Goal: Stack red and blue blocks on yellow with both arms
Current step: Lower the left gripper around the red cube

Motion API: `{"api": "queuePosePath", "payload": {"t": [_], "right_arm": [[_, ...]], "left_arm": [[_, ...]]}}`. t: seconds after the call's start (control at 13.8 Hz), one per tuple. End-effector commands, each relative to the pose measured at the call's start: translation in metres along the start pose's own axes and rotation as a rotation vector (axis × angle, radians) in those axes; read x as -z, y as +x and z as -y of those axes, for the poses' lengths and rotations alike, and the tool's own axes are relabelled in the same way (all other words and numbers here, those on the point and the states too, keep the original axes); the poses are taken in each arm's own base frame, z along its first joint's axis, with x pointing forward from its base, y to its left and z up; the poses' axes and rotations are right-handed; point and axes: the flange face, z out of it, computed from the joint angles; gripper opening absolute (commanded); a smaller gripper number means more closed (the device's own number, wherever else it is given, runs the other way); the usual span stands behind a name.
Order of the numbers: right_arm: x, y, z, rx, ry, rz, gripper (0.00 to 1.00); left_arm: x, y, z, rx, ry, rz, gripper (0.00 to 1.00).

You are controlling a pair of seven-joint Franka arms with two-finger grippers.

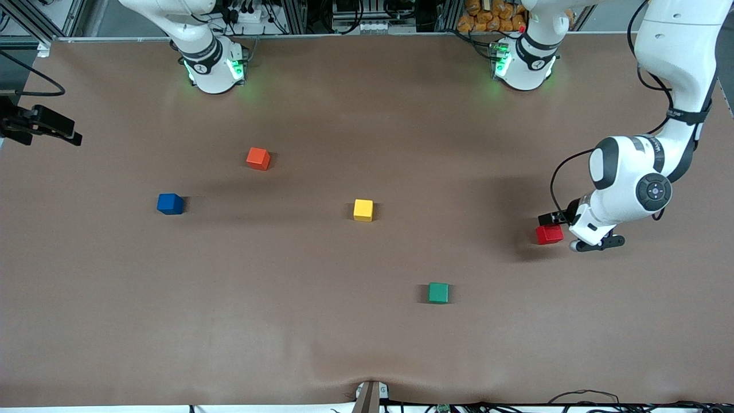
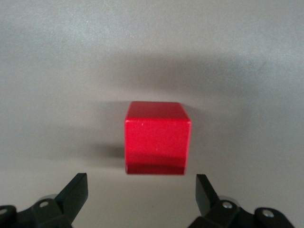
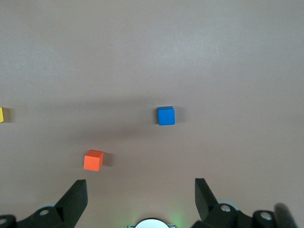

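The left gripper picks up the red block by its opposite sides next, to stack the red block (image 1: 549,234) on the yellow cube (image 1: 363,210).
The red block (image 1: 549,234) lies near the left arm's end of the table. My left gripper (image 1: 555,220) is low over it and open; in the left wrist view the red block (image 2: 156,137) sits just ahead of the open gripper (image 2: 141,190), not between the fingers. The blue block (image 1: 170,203) lies toward the right arm's end. The yellow cube (image 1: 363,210) sits mid-table. My right gripper (image 3: 141,190) is open and empty, high above the table and partly out of the front view; its view shows the blue block (image 3: 166,115) and the yellow cube's edge (image 3: 1,114).
An orange-red cube (image 1: 258,158) lies farther from the front camera than the blue block and also shows in the right wrist view (image 3: 93,160). A green cube (image 1: 438,292) lies nearer the front camera than the yellow cube. My right gripper (image 1: 40,123) juts in at the right arm's end.
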Motion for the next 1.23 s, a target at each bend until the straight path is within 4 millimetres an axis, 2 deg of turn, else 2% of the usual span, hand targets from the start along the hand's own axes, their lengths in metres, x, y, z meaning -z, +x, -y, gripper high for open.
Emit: {"api": "queuePosePath", "payload": {"t": [0.0,0.15,0.22,0.36,0.51,0.8,0.87,0.94,1.16], "right_arm": [[-0.009,0.013,-0.01,-0.002,0.004,0.017,1.0],[-0.032,0.028,-0.019,-0.016,0.009,0.061,1.0],[-0.039,0.032,-0.02,-0.015,0.01,0.074,1.0],[-0.039,0.032,-0.023,-0.021,0.01,0.074,1.0],[-0.057,0.042,-0.03,-0.03,0.017,0.106,1.0],[-0.057,0.047,-0.034,-0.035,-0.004,0.091,1.0],[-0.053,0.05,-0.034,-0.034,-0.008,0.065,1.0],[-0.058,0.052,-0.033,-0.032,-0.005,0.069,1.0],[-0.084,0.065,-0.022,-0.013,0.003,0.115,1.0]], "left_arm": [[0.001,0.006,-0.002,0.026,-0.017,-0.015,1.0],[-0.003,0.008,-0.002,0.028,-0.018,-0.013,1.0],[-0.004,0.008,-0.001,0.027,-0.017,-0.012,1.0],[-0.003,0.009,-0.002,0.025,-0.017,-0.014,1.0],[-0.002,0.01,-0.002,0.027,-0.018,-0.017,1.0],[-0.005,0.012,-0.003,0.041,-0.017,-0.015,1.0],[-0.004,0.013,-0.003,0.042,-0.017,-0.017,1.0],[-0.006,0.013,-0.003,0.041,-0.016,-0.014,1.0],[-0.012,0.016,-0.003,0.042,-0.016,-0.008,1.0]]}}
